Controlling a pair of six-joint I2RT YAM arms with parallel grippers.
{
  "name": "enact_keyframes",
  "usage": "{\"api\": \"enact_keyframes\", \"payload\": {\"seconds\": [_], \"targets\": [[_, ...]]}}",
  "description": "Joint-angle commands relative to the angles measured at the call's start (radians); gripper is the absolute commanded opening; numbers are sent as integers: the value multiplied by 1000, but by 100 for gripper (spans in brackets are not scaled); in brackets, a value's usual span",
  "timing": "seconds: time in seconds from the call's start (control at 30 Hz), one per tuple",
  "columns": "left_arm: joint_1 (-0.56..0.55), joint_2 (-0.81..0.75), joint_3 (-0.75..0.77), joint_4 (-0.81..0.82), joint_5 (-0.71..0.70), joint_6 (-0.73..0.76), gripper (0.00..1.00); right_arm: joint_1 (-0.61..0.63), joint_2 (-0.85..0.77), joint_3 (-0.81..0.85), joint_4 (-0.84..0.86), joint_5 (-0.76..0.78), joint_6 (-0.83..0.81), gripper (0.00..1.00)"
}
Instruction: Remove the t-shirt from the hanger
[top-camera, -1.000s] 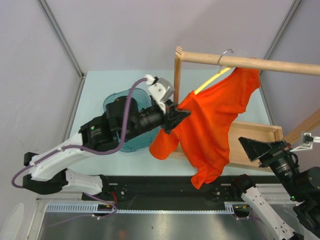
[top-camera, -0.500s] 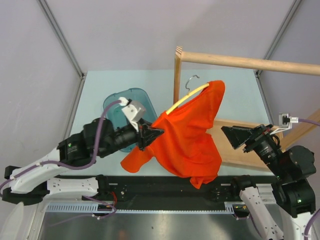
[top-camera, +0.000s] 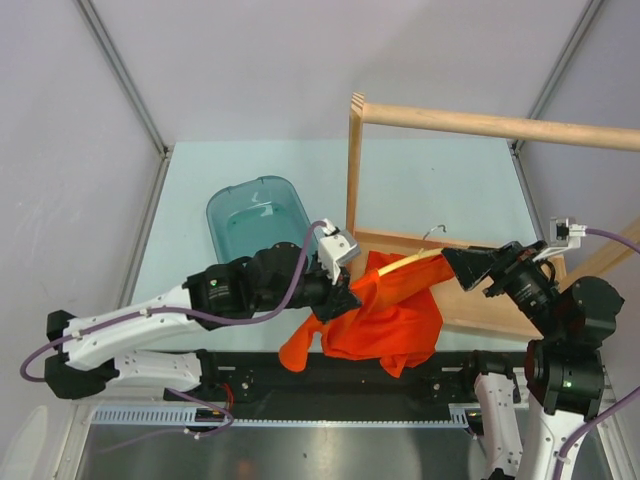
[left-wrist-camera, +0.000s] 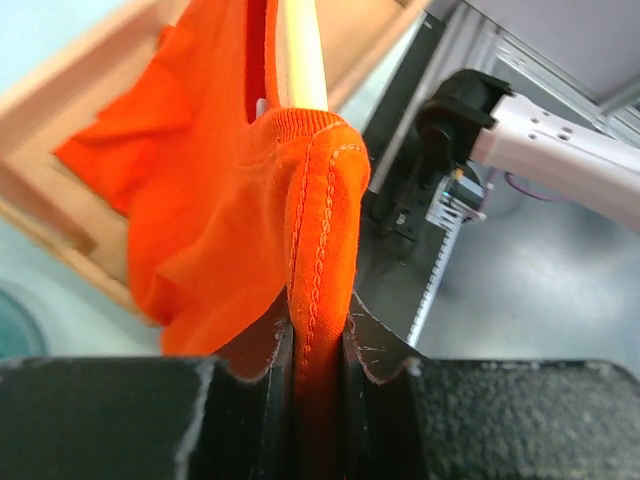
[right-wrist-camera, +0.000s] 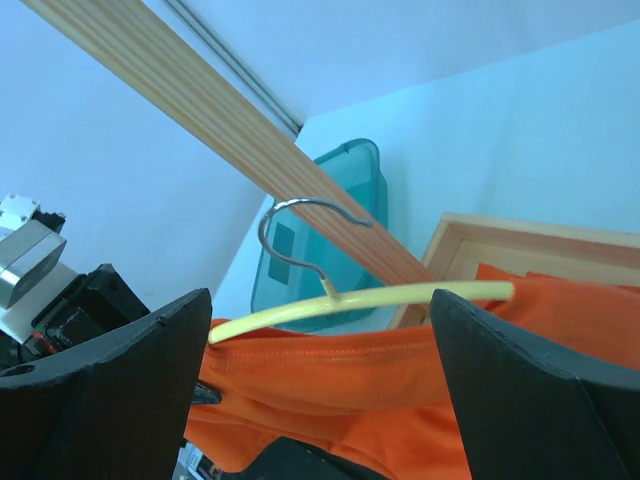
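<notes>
I will next take hold of the hanger with my right gripper at the base of its wire hook (top-camera: 432, 232), so both ends stay free to remove the t-shirt (top-camera: 385, 322).
The orange-red t-shirt (top-camera: 385, 322) hangs bunched low over the near part of the table, still draped on the pale yellow hanger (top-camera: 412, 263). The hanger's wire hook (top-camera: 432, 232) is free of the rail. My left gripper (top-camera: 345, 292) is shut on a stitched edge of the t-shirt (left-wrist-camera: 230, 200), at the hanger's (left-wrist-camera: 300, 60) left end. My right gripper (top-camera: 472, 268) stands open just off the hanger's right end. In the right wrist view the hanger (right-wrist-camera: 370, 297) and t-shirt (right-wrist-camera: 380, 370) lie across the gap between its fingers (right-wrist-camera: 120, 370), untouched.
A teal tub (top-camera: 255, 215) sits at the back left. The wooden rack has a round rail (top-camera: 480, 123) overhead, an upright post (top-camera: 354, 170) and a base frame (top-camera: 480, 305) on the right. The black mounting rail (top-camera: 300, 375) runs along the near edge.
The hanger came off the rail with the t-shirt. My left gripper pulled both down toward the near edge. My right gripper moved left to the hanger's right end.
</notes>
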Motion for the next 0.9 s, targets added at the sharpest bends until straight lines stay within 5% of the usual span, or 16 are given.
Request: {"api": "enact_keyframes", "payload": {"seconds": [0.0, 0.63, 0.73, 0.87], "targets": [[1, 41, 38, 147, 147, -62, 0, -23, -1, -20, -40, -127, -104, 95], [0, 215, 215, 204, 319, -142, 0, -25, -104, -218, -2, 4, -101, 58], [1, 216, 206, 241, 328, -157, 0, -25, -130, -228, -2, 58, -86, 41], [1, 228, 216, 207, 296, -143, 4, -25, -156, -206, -16, 165, -81, 0]]}}
